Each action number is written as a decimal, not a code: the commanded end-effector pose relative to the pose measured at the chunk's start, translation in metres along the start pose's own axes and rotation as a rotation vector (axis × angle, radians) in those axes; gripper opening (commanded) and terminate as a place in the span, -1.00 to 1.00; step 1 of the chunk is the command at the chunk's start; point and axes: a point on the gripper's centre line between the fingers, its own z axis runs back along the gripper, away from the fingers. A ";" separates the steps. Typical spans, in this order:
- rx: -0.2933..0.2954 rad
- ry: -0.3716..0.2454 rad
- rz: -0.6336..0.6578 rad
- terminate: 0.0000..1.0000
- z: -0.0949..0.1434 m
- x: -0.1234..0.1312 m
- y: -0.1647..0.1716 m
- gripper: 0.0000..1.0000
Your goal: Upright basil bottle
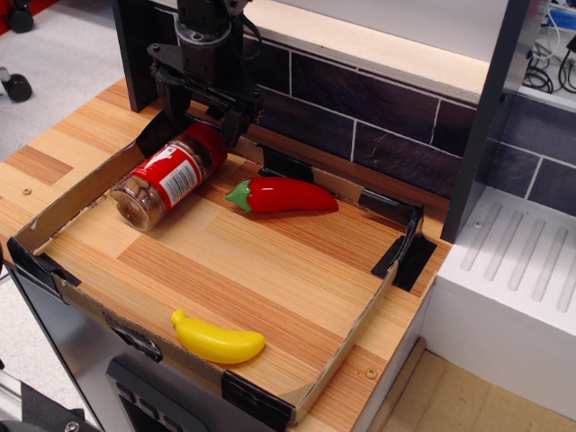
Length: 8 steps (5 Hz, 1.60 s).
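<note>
The bottle should be grabbed next by its red cap [205,144], so my gripper can stand it upright on the basil bottle's clear base [137,205].
The basil bottle [165,182] lies on its side in the back left corner of the cardboard tray [360,315], red cap toward the back wall and clear base toward the front left. It has a red-and-white label and brownish contents. My black gripper [206,119] hangs just above and behind the cap end. Its two fingers [238,124] are spread wide and hold nothing. One finger is left of the cap and one is right of it. I cannot tell whether either touches the bottle.
A red chili pepper [283,194] lies right of the bottle near the tray's back wall. A yellow banana [218,341] lies at the tray's front edge. A dark tiled wall [360,108] runs behind. A white ribbed surface [513,261] stands at the right.
</note>
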 end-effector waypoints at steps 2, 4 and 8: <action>0.026 -0.009 -0.030 -1.00 -0.008 0.008 0.001 1.00; 0.018 0.004 -0.055 -1.00 -0.019 0.005 0.001 1.00; 0.004 -0.037 -0.036 -1.00 -0.010 0.003 0.006 -1.00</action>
